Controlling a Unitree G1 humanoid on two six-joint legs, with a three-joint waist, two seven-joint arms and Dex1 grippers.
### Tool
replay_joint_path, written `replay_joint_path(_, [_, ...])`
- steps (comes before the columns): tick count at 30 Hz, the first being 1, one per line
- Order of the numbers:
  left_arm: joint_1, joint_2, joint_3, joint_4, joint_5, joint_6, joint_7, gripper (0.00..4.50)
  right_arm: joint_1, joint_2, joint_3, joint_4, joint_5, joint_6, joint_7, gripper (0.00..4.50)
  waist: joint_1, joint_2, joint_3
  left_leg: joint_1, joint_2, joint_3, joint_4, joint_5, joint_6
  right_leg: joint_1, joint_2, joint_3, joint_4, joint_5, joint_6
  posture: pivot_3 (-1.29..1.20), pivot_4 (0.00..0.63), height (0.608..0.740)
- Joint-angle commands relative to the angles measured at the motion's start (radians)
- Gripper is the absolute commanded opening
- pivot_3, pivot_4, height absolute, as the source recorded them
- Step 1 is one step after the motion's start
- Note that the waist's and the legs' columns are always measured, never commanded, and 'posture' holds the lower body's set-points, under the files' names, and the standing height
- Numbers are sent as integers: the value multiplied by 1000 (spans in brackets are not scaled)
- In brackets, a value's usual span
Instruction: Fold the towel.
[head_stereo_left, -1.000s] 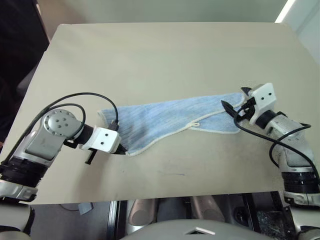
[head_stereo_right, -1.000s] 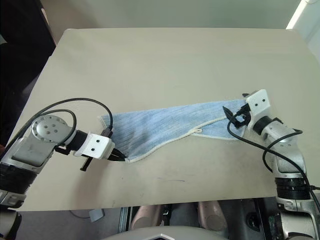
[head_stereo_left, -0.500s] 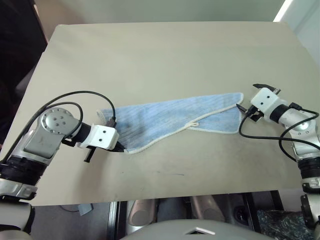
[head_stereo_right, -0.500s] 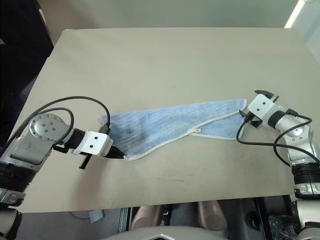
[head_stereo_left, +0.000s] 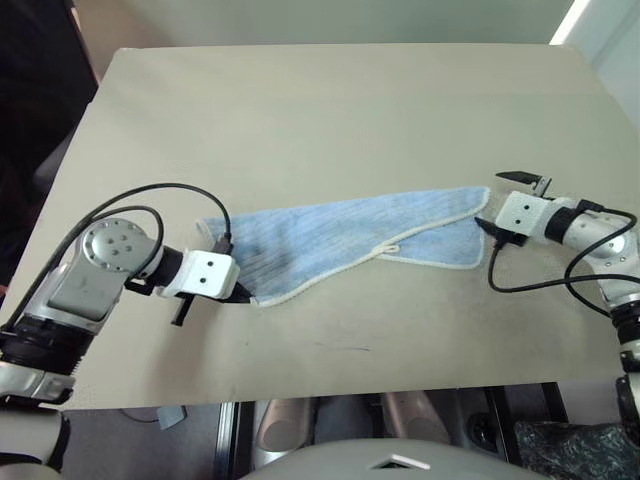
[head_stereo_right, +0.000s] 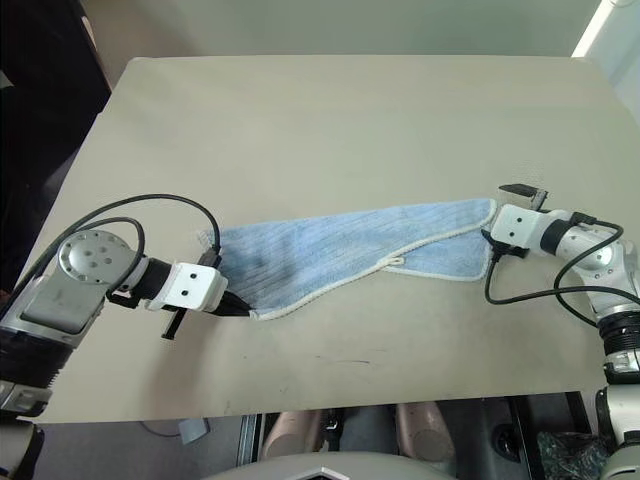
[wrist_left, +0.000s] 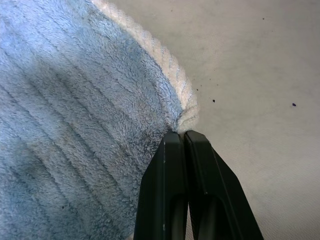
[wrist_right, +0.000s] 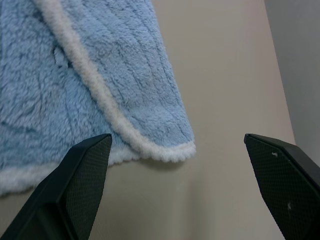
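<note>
My right gripper will next grab the light blue towel (head_stereo_left: 340, 240) by its whitish-bordered corner (head_stereo_left: 478, 208). Then it can fold the towel.
The light blue towel (head_stereo_left: 340, 235) with its whitish border lies in a long, loosely doubled strip across the beige table (head_stereo_left: 320, 110). A small white loop tag (head_stereo_left: 390, 246) sits on its near edge. My left gripper (head_stereo_left: 246, 297) is shut on the towel's near left corner. In the left wrist view the black fingers (wrist_left: 175, 165) pinch the stitched border of the towel (wrist_left: 75, 100). My right gripper (head_stereo_left: 490, 200) stands open just off the right end. That end's corner (wrist_right: 170, 135) lies flat between the wide-spread fingers (wrist_right: 85, 170), apart from them.
The table's near edge (head_stereo_left: 330, 392) runs close below both arms. Bare tabletop stretches beyond the towel to the far edge. Black cables loop from both wrists. A dark area lies off the table's left side.
My right gripper has rolled over and drawn back to the right, off the towel's right end, which now lies flat. The left gripper and its corner have stayed put.
</note>
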Motion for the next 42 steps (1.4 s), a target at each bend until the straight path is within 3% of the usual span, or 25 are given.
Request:
replay_joint_path(1, [7,3,27,-27,6,6,12,67,-11,-35,-23,-14,2,-30,7,4500,0,0,0,0,0,0,0,0,0,0,0,0,0,0,0,0,150,740])
replay_joint_path(17, [-15,-27,17,-20,18,2,11,67,-114,28,54,126,-156,-121,-138,4500,2,0,0,0,0,0,1,0,0,1,0,0,-1,1,1,0,150,740])
replay_joint_path(32, [13,-13,37,-34,18,3,16,67,-117,-45,80,198,-217,-201,-163,4500,2,0,0,0,0,0,0,0,0,1,0,0,-1,1,1,0,150,740])
replay_joint_path(42, [-10,-24,28,-22,24,-1,6,67,-160,9,110,255,-287,-220,-273,4500,-2,0,0,1,0,0,0,0,0,2,0,0,-1,1,1,0,150,740])
